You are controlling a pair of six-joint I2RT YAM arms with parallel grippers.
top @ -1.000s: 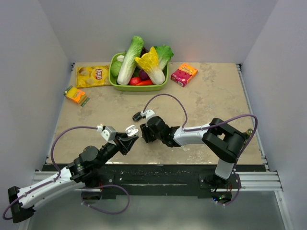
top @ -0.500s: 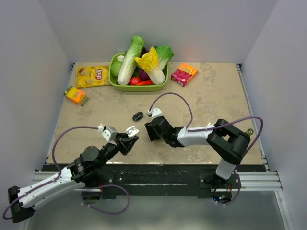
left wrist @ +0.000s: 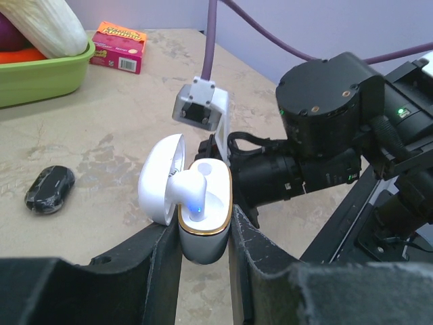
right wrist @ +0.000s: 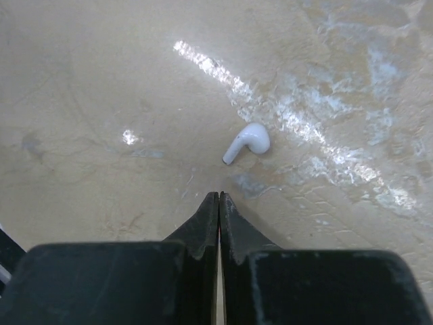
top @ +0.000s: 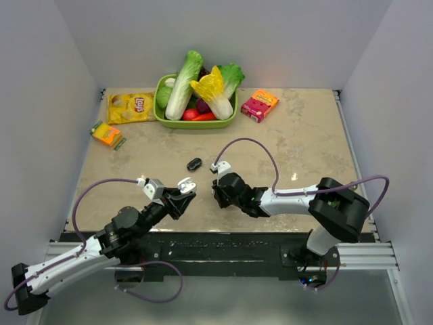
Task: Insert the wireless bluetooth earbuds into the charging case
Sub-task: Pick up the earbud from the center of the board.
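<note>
The white earbud (right wrist: 246,142) sits below and beyond my shut right gripper, so next the gripper reopens, then lowers to grab its rounded head (right wrist: 256,137).
My left gripper (left wrist: 203,238) is shut on the charging case (left wrist: 203,227), a white case with a gold rim and its lid (left wrist: 161,179) swung open to the left. One white earbud (left wrist: 190,185) sits in the case, with a blue light showing below it. In the top view the case (top: 186,183) is held above the near part of the table. My right gripper (right wrist: 218,196) is shut with nothing between its fingers. A loose white earbud (right wrist: 248,141) lies on the table just ahead of it and slightly right. The right gripper (top: 216,196) is a short way right of the case.
A small black oval object (top: 195,163) lies on the table beyond both grippers. At the back stand a green bowl (top: 196,124) of vegetables, a yellow chips bag (top: 130,107), a pink box (top: 260,105) and an orange pack (top: 107,134). The right arm (left wrist: 318,156) is close by on the right of the case.
The right gripper has drawn back from the black object towards the near edge and gone from open to shut, holding nothing. The left arm and the case have stayed still.
</note>
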